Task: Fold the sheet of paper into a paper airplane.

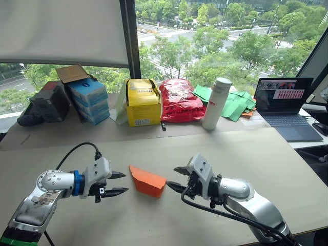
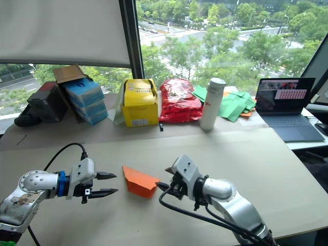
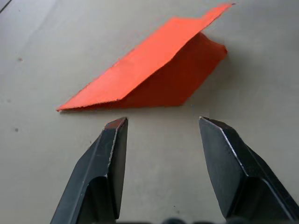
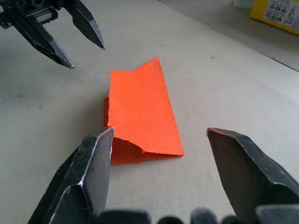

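I will fold the orange paper further into an airplane. Next, I will use my right gripper to grab the edge of its raised flap (image 1: 158,183) (image 4: 148,150).
The sheet of paper (image 1: 147,181) is bright orange and folded into a small tented wedge that lies on the beige table (image 1: 205,154) between my two grippers. Its upper flap stands up a little along a crease (image 3: 154,70). My left gripper (image 1: 121,183) hovers open just to its left, fingers pointing at it, a short gap away. My right gripper (image 1: 178,179) is open just to its right, with its fingertips close to the paper's right edge (image 4: 145,121). Neither gripper holds anything. The left gripper (image 4: 70,39) also shows beyond the paper in the right wrist view.
Along the table's back stand a black bag (image 1: 46,105), blue boxes (image 1: 88,100), a yellow box (image 1: 142,102), a crinkly red bag (image 1: 179,100), a white bottle (image 1: 216,102), green paper pieces (image 1: 233,105) and a laptop (image 1: 287,105) at the right.
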`<act>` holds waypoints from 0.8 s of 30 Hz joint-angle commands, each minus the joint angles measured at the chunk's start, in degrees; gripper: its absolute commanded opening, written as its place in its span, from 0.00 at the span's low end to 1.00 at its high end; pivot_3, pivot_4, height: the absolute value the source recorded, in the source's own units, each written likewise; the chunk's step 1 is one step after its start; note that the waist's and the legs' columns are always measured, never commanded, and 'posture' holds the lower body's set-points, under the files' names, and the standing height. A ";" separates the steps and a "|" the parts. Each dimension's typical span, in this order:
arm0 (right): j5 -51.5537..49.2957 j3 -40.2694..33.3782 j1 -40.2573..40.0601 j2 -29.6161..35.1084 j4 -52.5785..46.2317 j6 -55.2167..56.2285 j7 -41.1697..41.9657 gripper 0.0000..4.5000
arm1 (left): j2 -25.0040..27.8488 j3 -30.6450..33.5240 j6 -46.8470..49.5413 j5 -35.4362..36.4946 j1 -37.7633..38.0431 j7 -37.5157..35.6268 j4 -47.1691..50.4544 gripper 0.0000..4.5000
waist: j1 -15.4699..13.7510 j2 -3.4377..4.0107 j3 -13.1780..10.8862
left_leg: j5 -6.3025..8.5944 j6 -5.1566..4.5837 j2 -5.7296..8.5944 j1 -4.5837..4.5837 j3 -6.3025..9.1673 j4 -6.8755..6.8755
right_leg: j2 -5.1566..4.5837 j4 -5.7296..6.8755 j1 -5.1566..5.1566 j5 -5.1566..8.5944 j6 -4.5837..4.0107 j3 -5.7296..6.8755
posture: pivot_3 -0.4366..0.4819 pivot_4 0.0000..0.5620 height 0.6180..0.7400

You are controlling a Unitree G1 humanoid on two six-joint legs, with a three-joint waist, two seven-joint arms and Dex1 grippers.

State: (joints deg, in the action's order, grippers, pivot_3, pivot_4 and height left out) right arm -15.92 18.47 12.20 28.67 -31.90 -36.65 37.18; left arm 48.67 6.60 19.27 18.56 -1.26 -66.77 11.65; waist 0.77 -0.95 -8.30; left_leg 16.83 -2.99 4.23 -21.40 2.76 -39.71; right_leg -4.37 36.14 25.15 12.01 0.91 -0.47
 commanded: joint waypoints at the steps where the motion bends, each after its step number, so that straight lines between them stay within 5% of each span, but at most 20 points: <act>1: 4.13 4.95 -0.26 -1.15 -0.37 7.40 0.37 0.99 | -2.06 3.96 1.45 3.84 0.03 2.72 -0.54 0.57 | -0.12 0.00 0.00 | -0.01 0.01 0.00 0.00 0.00 0.00 | 0.00 -0.01 0.00 0.00 0.00 0.01 | 0.48 0.27 1.00; 10: 16.10 8.39 -0.66 -3.75 8.25 17.84 -5.35 0.99 | -6.41 6.36 7.48 10.98 1.90 7.98 5.50 0.57 | -0.19 -0.07 0.02 | -0.18 0.42 0.02 0.17 -0.06 0.00 | 0.00 0.01 -0.09 -0.03 0.02 -0.05 | 0.48 0.27 1.00; 23: 18.21 8.73 0.82 -5.92 13.12 21.92 -2.47 0.01 | -5.35 6.65 7.15 11.61 1.67 8.00 4.17 0.57 | -0.05 -0.06 0.02 | -0.16 0.41 -0.02 0.17 -0.07 0.02 | 0.04 -0.01 -0.08 -0.03 0.00 -0.11 | 0.48 0.27 1.00; 24: 18.28 8.74 1.09 -5.84 13.91 22.74 -1.97 0.01 | -5.38 6.65 6.91 11.58 1.86 7.89 4.20 0.57 | -0.05 -0.06 0.02 | -0.16 0.41 -0.02 0.18 -0.07 0.02 | 0.04 -0.01 -0.08 -0.03 0.00 -0.11 | 0.48 0.27 1.00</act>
State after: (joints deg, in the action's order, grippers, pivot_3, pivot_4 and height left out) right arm 2.02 27.23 12.42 22.98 -17.74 -16.74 34.28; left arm 42.94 12.33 27.53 29.53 0.68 -58.62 15.03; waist 0.71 -1.02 -8.28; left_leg 16.67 -2.57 4.21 -21.23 2.69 -39.69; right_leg -4.33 36.13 25.07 11.98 0.91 -0.57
